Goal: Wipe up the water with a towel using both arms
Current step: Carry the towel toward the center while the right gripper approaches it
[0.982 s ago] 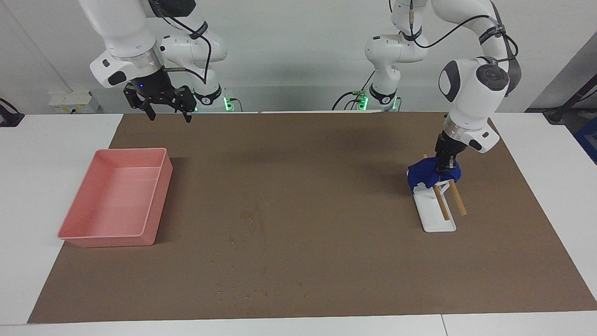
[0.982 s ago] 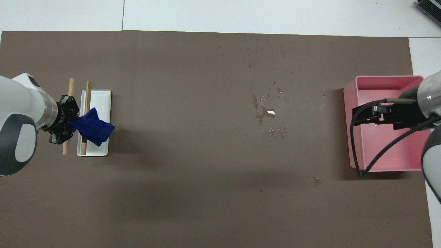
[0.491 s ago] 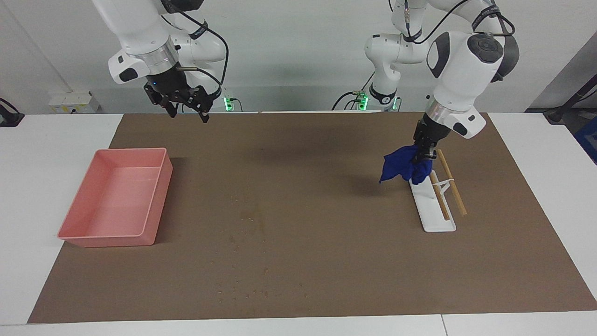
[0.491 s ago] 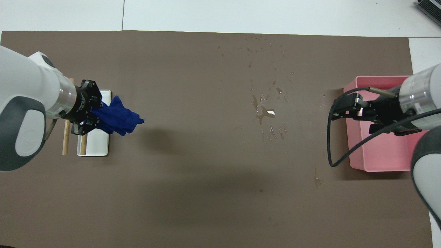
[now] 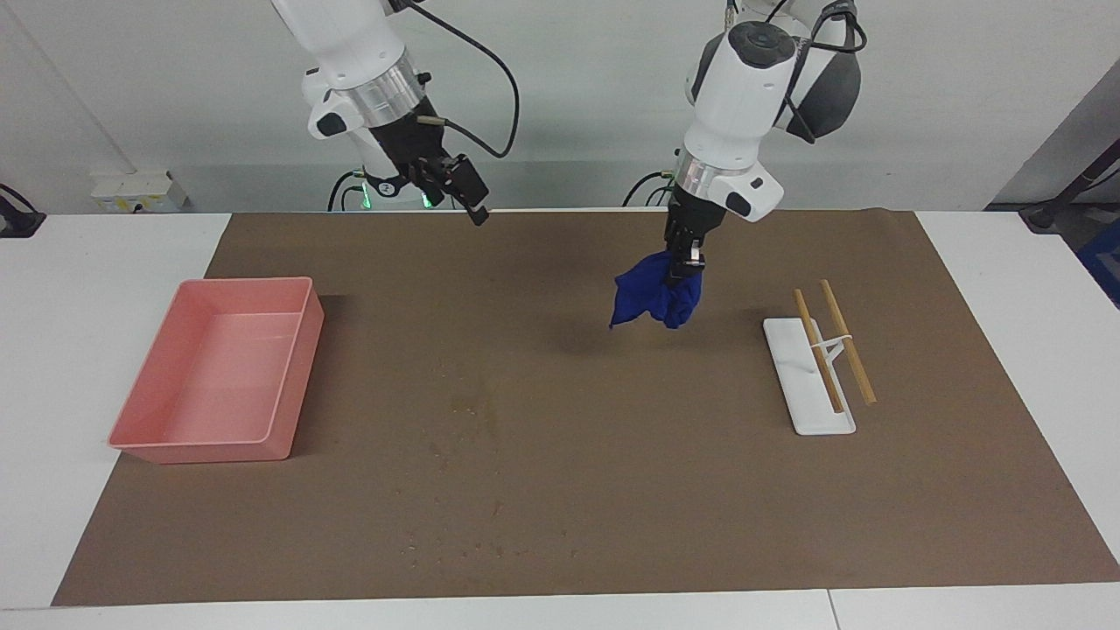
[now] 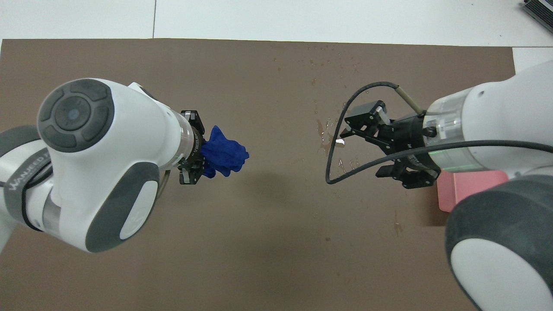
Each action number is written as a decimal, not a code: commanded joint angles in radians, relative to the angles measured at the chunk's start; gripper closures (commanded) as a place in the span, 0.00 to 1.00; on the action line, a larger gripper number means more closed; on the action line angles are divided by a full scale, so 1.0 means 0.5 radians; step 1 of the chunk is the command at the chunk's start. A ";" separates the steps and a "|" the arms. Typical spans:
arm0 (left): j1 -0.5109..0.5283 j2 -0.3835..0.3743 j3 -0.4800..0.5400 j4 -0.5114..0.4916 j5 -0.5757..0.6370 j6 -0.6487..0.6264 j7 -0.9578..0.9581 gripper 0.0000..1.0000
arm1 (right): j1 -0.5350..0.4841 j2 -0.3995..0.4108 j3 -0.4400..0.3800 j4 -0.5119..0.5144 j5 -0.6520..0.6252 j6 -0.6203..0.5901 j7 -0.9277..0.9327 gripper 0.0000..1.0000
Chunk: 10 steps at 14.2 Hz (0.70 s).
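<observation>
My right gripper should next grab the towel by its loose edge [image 6: 239, 155], so that it can take the towel over from my left gripper and wipe the water [image 6: 326, 135] on the right arm's side of the table.
My left gripper [image 5: 686, 265] is shut on the deep-blue towel [image 5: 654, 300], which hangs bunched in the air over the brown mat, between the white stand and the water. The towel also shows in the overhead view [image 6: 224, 154], just right of the left gripper [image 6: 203, 153]. The water [image 5: 472, 405] is a patch of small droplets and damp blotches mid-mat, with more droplets [image 5: 490, 549] toward the mat's edge farthest from the robots. It also shows in the overhead view [image 6: 328, 140]. My right gripper [image 5: 468, 197] is open, empty and raised high; in the overhead view it [image 6: 371, 144] sits beside the water.
A pink tray [image 5: 296, 376] stands empty at the right arm's end of the mat, mostly hidden by the right arm in the overhead view [image 6: 468, 186]. A white flat stand [image 5: 801, 389] with two wooden sticks [image 5: 847, 343] lies at the left arm's end.
My left gripper lifted the towel off the white stand and carried it toward the middle of the mat. My right gripper moved from over the pink tray toward the middle, staying high.
</observation>
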 commanded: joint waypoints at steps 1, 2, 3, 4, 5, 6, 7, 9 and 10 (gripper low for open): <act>-0.060 0.038 0.025 0.176 -0.021 -0.013 -0.219 1.00 | 0.040 0.052 0.001 -0.015 0.150 0.127 0.287 0.00; -0.063 0.038 0.025 0.228 -0.051 -0.013 -0.286 1.00 | 0.040 0.079 0.001 -0.005 0.215 0.155 0.343 0.00; -0.063 0.038 0.025 0.250 -0.082 -0.007 -0.366 1.00 | 0.043 0.101 0.001 0.001 0.264 0.176 0.392 0.00; -0.067 0.038 -0.005 0.259 -0.082 0.002 -0.443 1.00 | 0.049 0.116 0.001 0.004 0.301 0.192 0.426 0.00; -0.067 0.041 -0.048 0.299 -0.079 0.014 -0.516 1.00 | 0.049 0.150 0.007 0.010 0.335 0.201 0.438 0.00; -0.073 0.053 -0.061 0.317 -0.079 0.042 -0.596 1.00 | 0.064 0.168 0.014 0.019 0.396 0.232 0.457 0.00; -0.076 0.062 -0.079 0.327 -0.073 0.091 -0.706 1.00 | 0.089 0.178 0.014 0.028 0.415 0.284 0.499 0.00; -0.076 0.068 -0.156 0.360 -0.061 0.180 -0.894 1.00 | 0.144 0.199 0.014 0.028 0.412 0.363 0.601 0.00; -0.085 0.071 -0.183 0.367 -0.054 0.217 -0.974 1.00 | 0.199 0.211 0.014 0.028 0.406 0.412 0.647 0.00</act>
